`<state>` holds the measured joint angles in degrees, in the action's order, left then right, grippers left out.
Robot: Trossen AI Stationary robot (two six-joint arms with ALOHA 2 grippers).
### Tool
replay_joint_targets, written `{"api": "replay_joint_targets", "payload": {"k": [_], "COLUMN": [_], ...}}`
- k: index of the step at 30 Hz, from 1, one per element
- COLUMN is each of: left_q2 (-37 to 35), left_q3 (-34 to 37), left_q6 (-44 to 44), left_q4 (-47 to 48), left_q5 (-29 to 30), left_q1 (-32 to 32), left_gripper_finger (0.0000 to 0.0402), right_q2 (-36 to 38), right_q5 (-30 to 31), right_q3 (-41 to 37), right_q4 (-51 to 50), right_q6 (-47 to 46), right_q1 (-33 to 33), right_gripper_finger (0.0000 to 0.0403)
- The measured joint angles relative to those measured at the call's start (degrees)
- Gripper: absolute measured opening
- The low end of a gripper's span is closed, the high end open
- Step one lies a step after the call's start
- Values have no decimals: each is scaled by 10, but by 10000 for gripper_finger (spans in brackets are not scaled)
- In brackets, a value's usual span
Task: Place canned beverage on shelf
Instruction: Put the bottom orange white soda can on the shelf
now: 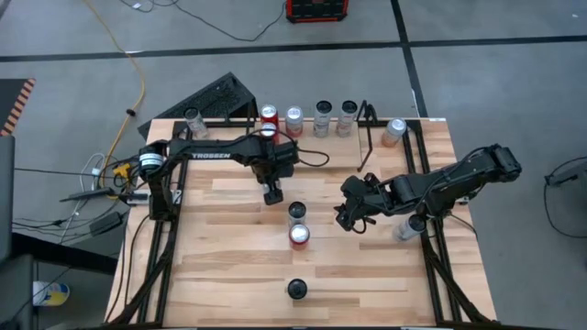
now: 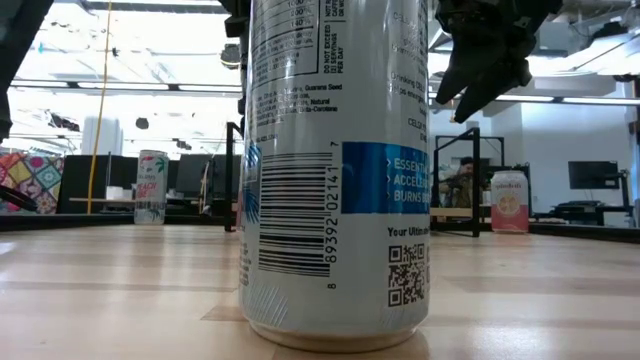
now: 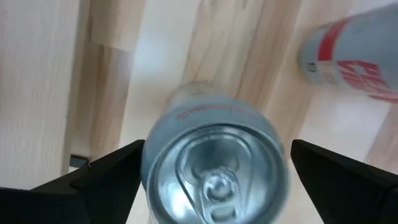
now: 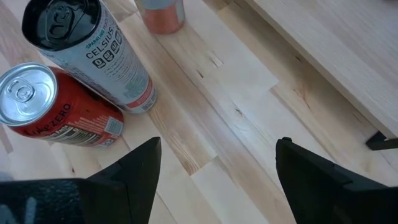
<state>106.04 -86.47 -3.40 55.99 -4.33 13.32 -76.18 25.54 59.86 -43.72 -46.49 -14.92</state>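
Note:
The left gripper grabs the pale canned beverage by its upper side (image 3: 211, 115) next, to place it on the shelf.
A pale canned beverage (image 3: 211, 124) with a silver top stands upright on the wooden table. My left gripper (image 3: 216, 155) is open, points down over it with a finger on either side, and hides it in the high view (image 1: 272, 192). The shelf (image 1: 367, 119), a wooden board on black rod legs at the far edge, bears several upright cans (image 1: 293, 119). My right gripper (image 1: 348, 217) hangs open above the table's middle right and holds nothing (image 4: 219, 146). My left gripper comes at the can from above, with its fingers beside the can's upper wall (image 3: 155, 143). A gap shows between the can and one finger (image 3: 323, 168). Whether the other finger (image 3: 118, 168) touches the wall, I cannot tell. The can stands upright on the table.
A dark-topped Celsius can (image 1: 296, 213) and a red can (image 1: 300, 236) stand close together mid-table. Another can (image 1: 296, 290) stands near the front edge and fills the low view (image 2: 335, 170). Single cans stand at the far left (image 1: 194, 122), far right (image 1: 394, 131) and right (image 1: 408, 227).

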Motion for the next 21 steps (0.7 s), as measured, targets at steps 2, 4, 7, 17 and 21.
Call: {"api": "replay_joint_targets", "payload": {"k": [2,4,7,17,21], "left_q2": [0,0,0,0,0], "left_q3": [-14,-30,-62,-66,-43], "left_q6": [13,21,43,176,188], "left_q4": [10,15,36,65,47], "left_q5": [-1,2,6,-2,16], "left_q1": [0,0,0,-15,-21], "left_gripper_finger": [386,386,387,387,387], "right_q2": [0,0,0,0,0], "right_q5": [0,0,0,0,0], "right_q3": [0,0,0,0,0], "right_q4": [0,0,0,0,0], "right_q6": [0,0,-2,-6,-6], "right_q1": [0,0,0,0,0], "right_gripper_finger": [291,291,291,291,291]}}
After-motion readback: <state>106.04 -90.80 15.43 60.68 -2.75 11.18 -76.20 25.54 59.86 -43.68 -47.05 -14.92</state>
